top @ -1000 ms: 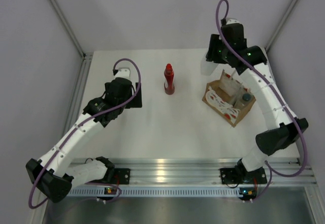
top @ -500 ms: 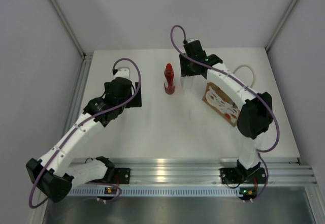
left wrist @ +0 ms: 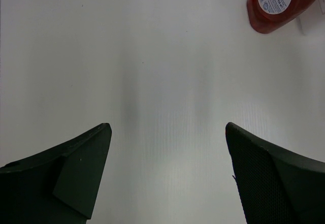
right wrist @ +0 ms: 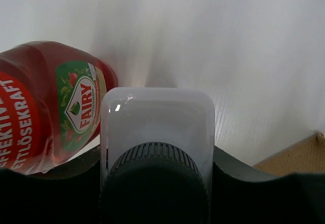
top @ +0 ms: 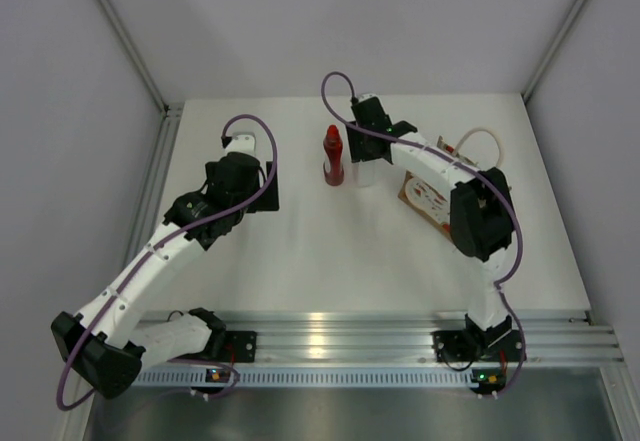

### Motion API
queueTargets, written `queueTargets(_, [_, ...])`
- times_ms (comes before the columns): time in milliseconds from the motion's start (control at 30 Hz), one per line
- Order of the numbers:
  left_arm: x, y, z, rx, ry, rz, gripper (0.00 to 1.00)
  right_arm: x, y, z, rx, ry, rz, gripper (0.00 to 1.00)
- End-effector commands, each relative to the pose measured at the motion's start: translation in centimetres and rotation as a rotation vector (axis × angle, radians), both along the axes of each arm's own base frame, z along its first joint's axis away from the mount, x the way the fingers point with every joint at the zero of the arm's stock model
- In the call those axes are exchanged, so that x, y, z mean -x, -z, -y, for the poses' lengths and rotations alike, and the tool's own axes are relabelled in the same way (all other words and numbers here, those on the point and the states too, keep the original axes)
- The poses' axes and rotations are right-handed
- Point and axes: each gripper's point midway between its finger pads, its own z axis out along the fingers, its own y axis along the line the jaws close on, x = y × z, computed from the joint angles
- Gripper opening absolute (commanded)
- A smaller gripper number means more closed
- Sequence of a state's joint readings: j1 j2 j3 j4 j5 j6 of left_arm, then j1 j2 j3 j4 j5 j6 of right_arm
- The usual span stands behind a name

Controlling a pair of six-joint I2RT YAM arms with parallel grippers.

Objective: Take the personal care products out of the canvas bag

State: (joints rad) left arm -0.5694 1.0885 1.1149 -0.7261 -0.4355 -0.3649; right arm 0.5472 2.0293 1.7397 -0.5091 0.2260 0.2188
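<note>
The clear bottle is upright over flat, empty table beside the red bottle, with its base close to the table, so the robot's right hand should let go of the clear bottle now.
My right gripper (top: 366, 157) is shut on a clear, frosted-looking bottle with a dark cap (top: 366, 173) and holds it upright just right of the red bottle (top: 333, 157). In the right wrist view the clear bottle (right wrist: 157, 125) fills the space between my fingers, with the red bottle (right wrist: 45, 102) close on its left. I cannot tell whether the clear bottle touches the table. The canvas bag (top: 430, 197) lies to the right, partly hidden by the right arm, so its contents are hidden. My left gripper (top: 270, 187) is open and empty over bare table (left wrist: 167, 173).
The bag's cream handle (top: 480, 141) loops out behind it. The red bottle's base (left wrist: 279, 3) shows at the top right of the left wrist view. A corner of the bag (right wrist: 299, 155) shows at the right of the right wrist view. Grey walls enclose the table.
The right arm has swung left from over the bag, carrying the clear bottle to beside the red bottle. The left arm has not moved.
</note>
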Motion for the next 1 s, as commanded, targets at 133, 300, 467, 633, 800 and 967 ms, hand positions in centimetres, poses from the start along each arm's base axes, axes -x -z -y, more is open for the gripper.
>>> queueTargets(133, [0.1, -0.4, -0.1, 0.007, 0.0, 0.018, 0.98, -2.9, -4.0, -0.9, -0.106, 0.006, 0.156, 0.39])
queueTargets(300, [0.0, -0.2, 0.1, 0.009, 0.007, 0.011, 0.98, -2.5, -3.5, -0.8, -0.11, -0.004, 0.139, 0.7])
queueTargets(467, [0.0, 0.0, 0.2, 0.009, 0.01, 0.006, 0.98, -2.0, -4.9, -0.1, -0.115, 0.0, 0.157, 0.88])
queueTargets(633, [0.0, 0.0, 0.2, 0.007, 0.011, 0.006, 0.98, -1.0, -9.7, 1.7, -0.109, 0.038, 0.217, 0.95])
queueTargets(800, [0.0, -0.2, 0.1, 0.008, 0.007, 0.011, 0.98, 0.9, -14.3, 5.9, -0.076, 0.155, 0.261, 0.96])
queueTargets(967, [0.0, -0.2, 0.1, 0.01, 0.01, 0.012, 0.98, 3.5, -16.7, 10.4, -0.075, 0.301, 0.254, 0.96])
